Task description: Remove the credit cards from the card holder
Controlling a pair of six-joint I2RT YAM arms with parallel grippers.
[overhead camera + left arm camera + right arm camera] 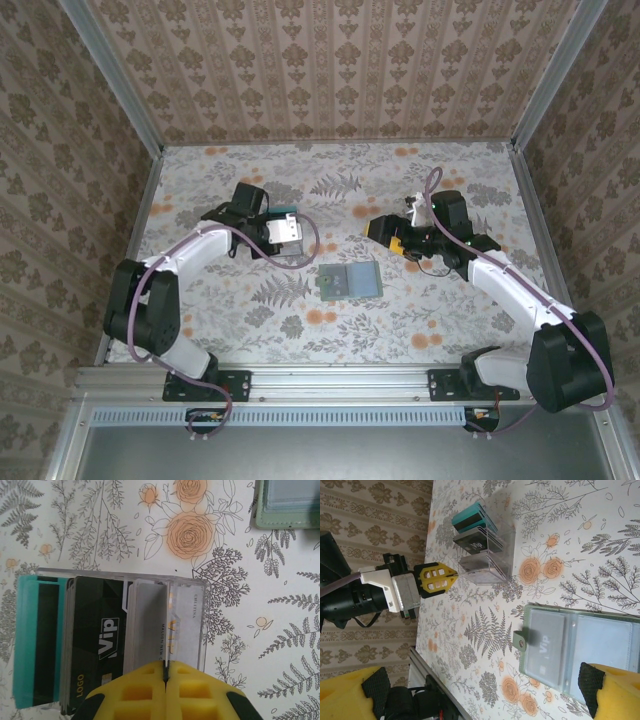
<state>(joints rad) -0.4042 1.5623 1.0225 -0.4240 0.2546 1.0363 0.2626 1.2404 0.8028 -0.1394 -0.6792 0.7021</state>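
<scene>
The thin pale card would land in the clear box (pixel 195 587), so my left gripper should open now.
The card holder (pixel 350 280) lies open and flat on the table between the two arms. In the right wrist view the holder (pixel 615 647) has a grey "Vip" credit card (pixel 545 645) behind its clear left pocket. My left gripper (pixel 166 672) is shut on a thin pale credit card (pixel 168 630), seen edge-on. It holds this card over the right end of a clear box (pixel 195 587). Inside the box stand a teal card (pixel 27 640) and a black Vip card (pixel 100 630). My right gripper (pixel 480 695) is open and holds nothing, hovering at the holder's right side.
The clear box (pixel 290 240) sits left of the holder, under the left gripper (pixel 272 228). The right gripper (pixel 385 230) hangs above the floral table (pixel 330 170). Patterned walls and metal posts close in the table on three sides; a rail runs along the near edge.
</scene>
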